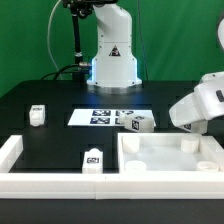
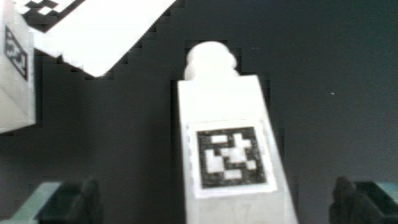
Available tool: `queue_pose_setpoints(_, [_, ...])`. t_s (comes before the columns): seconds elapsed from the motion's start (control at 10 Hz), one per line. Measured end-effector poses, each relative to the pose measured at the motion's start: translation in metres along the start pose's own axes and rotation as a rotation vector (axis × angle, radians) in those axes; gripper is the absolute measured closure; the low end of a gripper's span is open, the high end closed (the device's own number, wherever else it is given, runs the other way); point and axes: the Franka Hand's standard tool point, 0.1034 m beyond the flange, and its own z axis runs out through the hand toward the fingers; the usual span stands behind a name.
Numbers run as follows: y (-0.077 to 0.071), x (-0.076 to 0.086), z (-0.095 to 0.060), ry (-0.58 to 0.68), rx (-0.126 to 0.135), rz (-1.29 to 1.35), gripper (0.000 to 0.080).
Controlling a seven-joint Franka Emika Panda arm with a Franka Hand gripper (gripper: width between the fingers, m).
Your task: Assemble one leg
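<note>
The gripper takes hold of the white leg by its plain end [image 2: 242, 207] next, which leaves the leg's rounded stub free to fit into the tabletop.
In the wrist view a white leg [image 2: 222, 130] lies flat on the black table, with a square tag on its top face and a rounded stub at its far end. My gripper [image 2: 217, 205] is open. Its dark fingers [image 2: 63, 200] stand one on each side of the leg's near end, apart from it. In the exterior view my gripper [image 1: 187, 126] hangs low at the right, behind the white tray-like tabletop [image 1: 205, 165], and partly hides this leg. Three more legs show there: one at the left [image 1: 37, 114], one in front [image 1: 93, 159], one beside the marker board [image 1: 139, 123].
The marker board [image 1: 108, 116] lies at the table's middle. A white L-shaped rail [image 1: 12, 152] runs along the front left. The robot base [image 1: 110, 60] stands at the back. A white tagged piece lies to the left of the leg in the wrist view.
</note>
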Motion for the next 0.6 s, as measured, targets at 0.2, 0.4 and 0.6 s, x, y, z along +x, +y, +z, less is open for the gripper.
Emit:
queue_pose_setpoints(0.2, [0.0027, 0.0020, 0.0035, -0.003, 0.018, 0.006, 0.0151])
queue_pose_setpoints(0.4, [0.0018, 0.0022, 0.0039, -0.004, 0.017, 0.005, 0.0377])
queue_pose_setpoints(0.6, [0.0017, 0.0022, 0.0040, -0.004, 0.017, 0.005, 0.0515])
